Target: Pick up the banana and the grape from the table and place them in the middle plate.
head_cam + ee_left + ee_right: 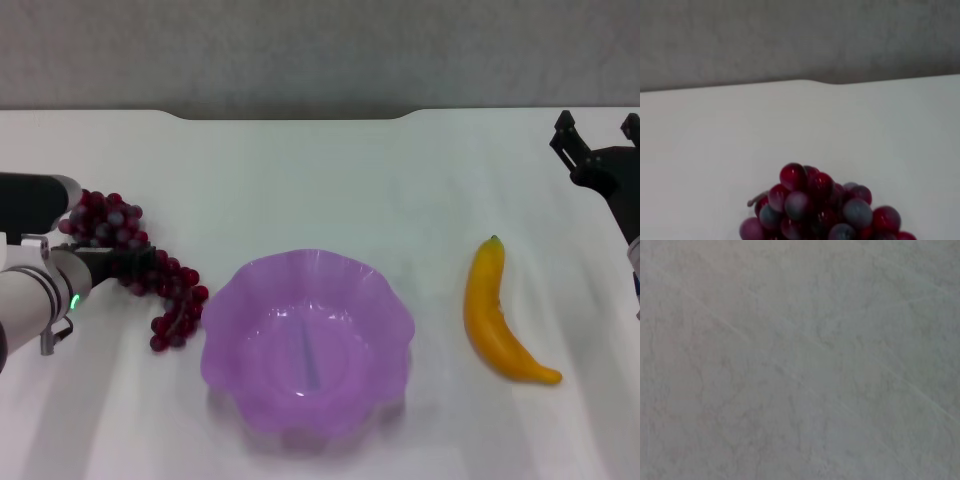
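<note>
The grape bunch would be caught if my left gripper closed now, so it should close: its fingers reach into the middle of the grape bunch (160, 271).
The grape (150, 275) is a long dark red bunch lying on the white table (330, 180) at the left, just left of the middle plate (385, 300), a translucent purple bowl with a wavy rim. My left gripper (118, 263) is at the middle of the bunch, dark against the grapes. The left wrist view shows the bunch's end (815, 205) close up. The banana (497, 315) lies on the table right of the plate, green tip away from me. My right gripper (598, 130) is open and empty, raised at the far right beyond the banana.
The table's far edge (300, 115) meets a grey wall. The plate holds nothing. The right wrist view shows only a grey streaked surface (800, 360).
</note>
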Controlling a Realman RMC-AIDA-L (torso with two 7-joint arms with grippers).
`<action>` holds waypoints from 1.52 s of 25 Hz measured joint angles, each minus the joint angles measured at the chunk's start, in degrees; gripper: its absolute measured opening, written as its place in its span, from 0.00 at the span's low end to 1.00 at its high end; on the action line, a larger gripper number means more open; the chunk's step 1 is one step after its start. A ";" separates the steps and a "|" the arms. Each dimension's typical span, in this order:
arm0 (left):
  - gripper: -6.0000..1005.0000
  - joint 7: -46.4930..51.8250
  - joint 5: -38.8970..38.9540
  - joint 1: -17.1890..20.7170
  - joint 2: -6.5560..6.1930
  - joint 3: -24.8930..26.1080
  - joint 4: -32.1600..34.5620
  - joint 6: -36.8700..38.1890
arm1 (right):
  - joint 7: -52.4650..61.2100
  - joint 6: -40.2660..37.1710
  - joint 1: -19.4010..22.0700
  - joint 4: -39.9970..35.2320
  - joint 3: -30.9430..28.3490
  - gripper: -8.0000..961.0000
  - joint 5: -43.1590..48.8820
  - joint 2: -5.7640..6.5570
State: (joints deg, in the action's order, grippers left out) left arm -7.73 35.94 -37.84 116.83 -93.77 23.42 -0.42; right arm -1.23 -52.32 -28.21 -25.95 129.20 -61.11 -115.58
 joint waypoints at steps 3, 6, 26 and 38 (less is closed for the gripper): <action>0.83 -0.09 0.01 -0.13 0.02 -0.01 0.03 -0.96 | 0.00 0.00 0.00 -0.01 -0.01 0.92 0.00 0.00; 0.83 -0.36 -0.19 -0.19 0.01 -0.16 -0.03 -1.03 | 0.00 0.00 0.00 -0.10 -0.01 0.92 0.01 0.00; 0.54 -0.41 -0.30 -0.75 -0.05 -1.68 -0.14 -0.37 | 0.05 -0.06 0.00 -0.25 -0.01 0.92 0.00 0.00; 0.15 -0.53 -0.44 -0.46 0.06 -1.74 -0.09 1.31 | 0.09 0.12 0.00 -0.16 -0.01 0.92 0.03 0.00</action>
State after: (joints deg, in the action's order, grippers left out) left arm -8.26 35.51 -38.30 116.89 -95.51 23.33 0.89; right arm -1.14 -52.20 -28.21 -26.11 129.19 -61.08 -115.57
